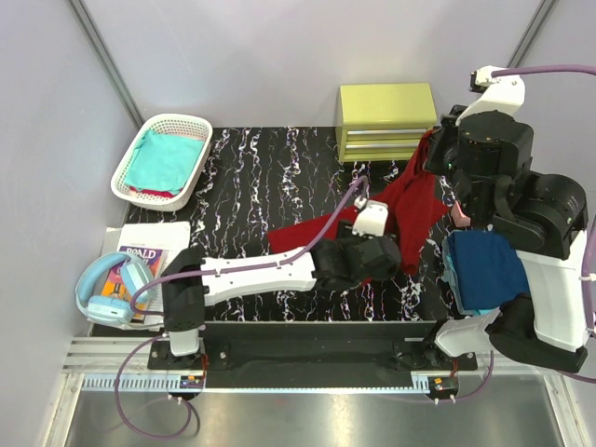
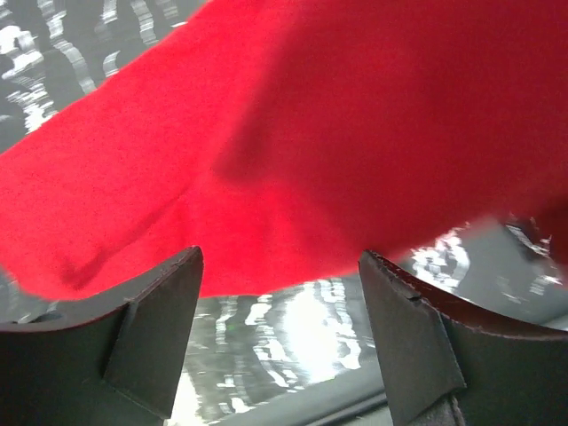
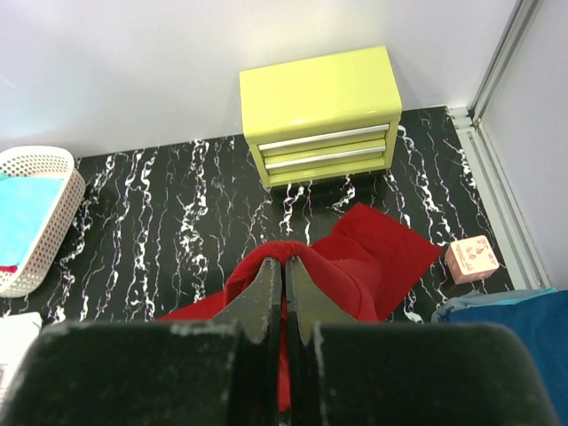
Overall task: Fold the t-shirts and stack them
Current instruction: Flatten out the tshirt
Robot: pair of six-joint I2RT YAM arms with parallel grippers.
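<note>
The dark red t-shirt (image 1: 410, 200) has to be stretched open for folding, so my left gripper will grab it by its loose edge, away from my right gripper.
My right gripper (image 3: 285, 266) is shut on a fold of the dark red t-shirt (image 3: 382, 257) and holds it up off the black marbled table (image 3: 160, 222). In the top view the dark red t-shirt (image 1: 410, 200) hangs from the raised right wrist down to the table. My left gripper (image 2: 280, 266) is open, its fingers (image 2: 169, 302) just short of the shirt's lower edge with nothing between them. A navy t-shirt (image 1: 489, 265) lies folded on a light blue one (image 1: 453, 279) at the right. A teal t-shirt (image 1: 166, 160) lies in the basket.
A white lattice basket (image 1: 177, 119) stands at the back left. A yellow drawer chest (image 1: 386, 116) stands against the back wall. A small pink block (image 3: 469, 259) lies right of the red shirt. A book (image 1: 149, 256) and blue headphones (image 1: 107, 293) lie at the near left.
</note>
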